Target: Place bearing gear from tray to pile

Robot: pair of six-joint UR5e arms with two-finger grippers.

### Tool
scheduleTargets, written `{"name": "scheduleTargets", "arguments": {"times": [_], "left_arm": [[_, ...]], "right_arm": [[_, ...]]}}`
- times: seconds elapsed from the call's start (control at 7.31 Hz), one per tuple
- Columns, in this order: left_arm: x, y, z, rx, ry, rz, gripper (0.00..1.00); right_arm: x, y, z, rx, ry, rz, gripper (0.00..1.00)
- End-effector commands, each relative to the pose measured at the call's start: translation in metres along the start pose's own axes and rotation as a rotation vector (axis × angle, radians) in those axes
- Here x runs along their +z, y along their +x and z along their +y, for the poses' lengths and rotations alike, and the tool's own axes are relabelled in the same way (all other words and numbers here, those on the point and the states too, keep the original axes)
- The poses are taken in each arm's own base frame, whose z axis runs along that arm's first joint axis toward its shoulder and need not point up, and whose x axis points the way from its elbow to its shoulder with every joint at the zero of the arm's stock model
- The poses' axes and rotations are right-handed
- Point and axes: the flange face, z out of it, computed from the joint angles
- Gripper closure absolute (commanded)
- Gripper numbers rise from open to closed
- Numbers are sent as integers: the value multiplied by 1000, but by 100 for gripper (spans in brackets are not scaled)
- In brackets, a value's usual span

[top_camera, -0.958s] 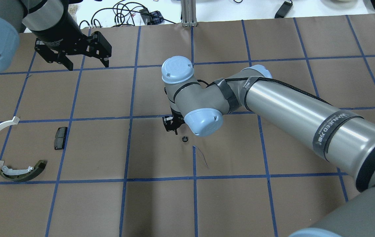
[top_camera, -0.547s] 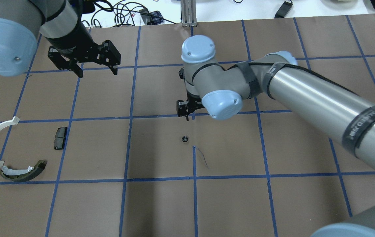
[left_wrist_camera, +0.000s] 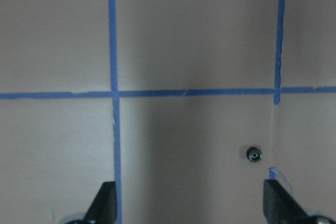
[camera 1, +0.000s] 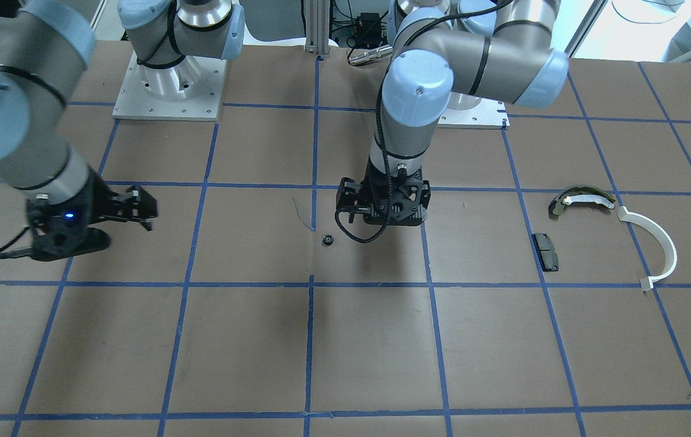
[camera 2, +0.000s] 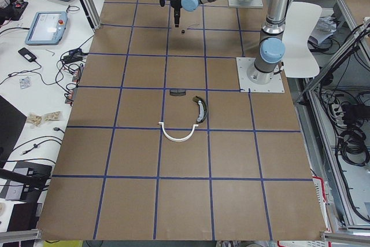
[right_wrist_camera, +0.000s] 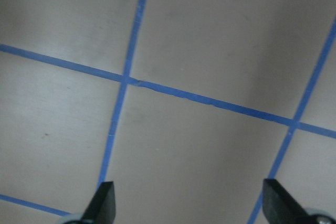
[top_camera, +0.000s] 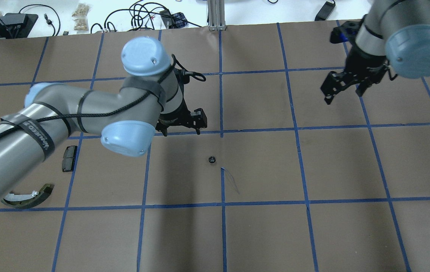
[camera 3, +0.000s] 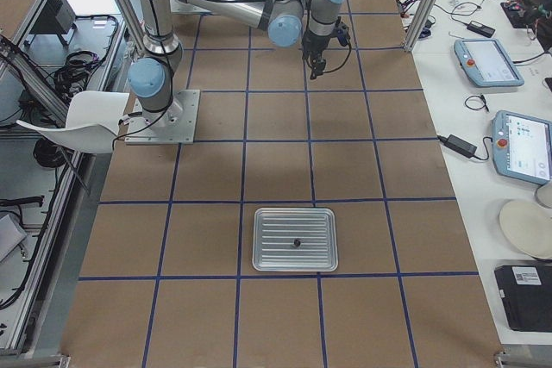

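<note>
Next, my left gripper grabs the small black bearing gear by its toothed rim [camera 1: 327, 240] [left_wrist_camera: 254, 154]. Then my left gripper will add the gear to the spread-out parts, between the black brake pad and the white curved handle.
The bearing gear [top_camera: 211, 159], small, black and round, lies on the brown table near the centre; it also shows in the front view [camera 1: 327, 241] and the left wrist view [left_wrist_camera: 254, 154]. My left gripper [top_camera: 181, 130] hangs open and empty just behind and left of it, not touching. My right gripper [top_camera: 344, 95] is open and empty at the far right. The pile lies at the left: a black pad [top_camera: 69, 158], an olive shoe [top_camera: 28, 197] and a white arc [camera 1: 654, 243], which my left arm hides in the overhead view. The metal tray [camera 3: 293, 239] shows in the exterior right view.
A small dark part [camera 3: 297, 242] lies in the tray. A thin curl of torn blue tape [top_camera: 231, 180] lies just right of the gear. Cables and devices sit on the white bench beyond the table's far edge [top_camera: 143, 15].
My right arm has drawn back from the gear to the far right. My left arm has swung from the far left to just beside the gear. The gear has not moved.
</note>
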Motion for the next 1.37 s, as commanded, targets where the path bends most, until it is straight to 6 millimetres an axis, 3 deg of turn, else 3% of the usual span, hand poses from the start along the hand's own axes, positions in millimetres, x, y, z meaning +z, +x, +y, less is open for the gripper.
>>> {"name": "scheduleTargets", "arguments": {"times": [0.0,0.27,0.41,0.55,0.68,0.82,1.09,1.23], "left_arm": [[77,42,23,1,-28,-1,4],[106,52,26,-2,-40,-6,3],[113,54,28,11,-51,-10,8],[115,55,26,5,-50,-10,60],[116,55,27,6,-53,-11,85],[115,55,27,12,-50,-11,100],[114,55,26,14,-47,-10,100],[96,55,24,15,-17,1,100]], "right_arm": [[-10,102,46,-48,5,-5,0],[-15,174,91,-160,-18,42,0],[-14,213,120,-193,-14,33,0],[-12,240,139,-234,-6,45,0],[-3,273,151,-273,12,85,0],[10,311,162,-326,25,134,0],[53,377,191,-406,35,190,0],[74,395,205,-400,34,157,0]]}}
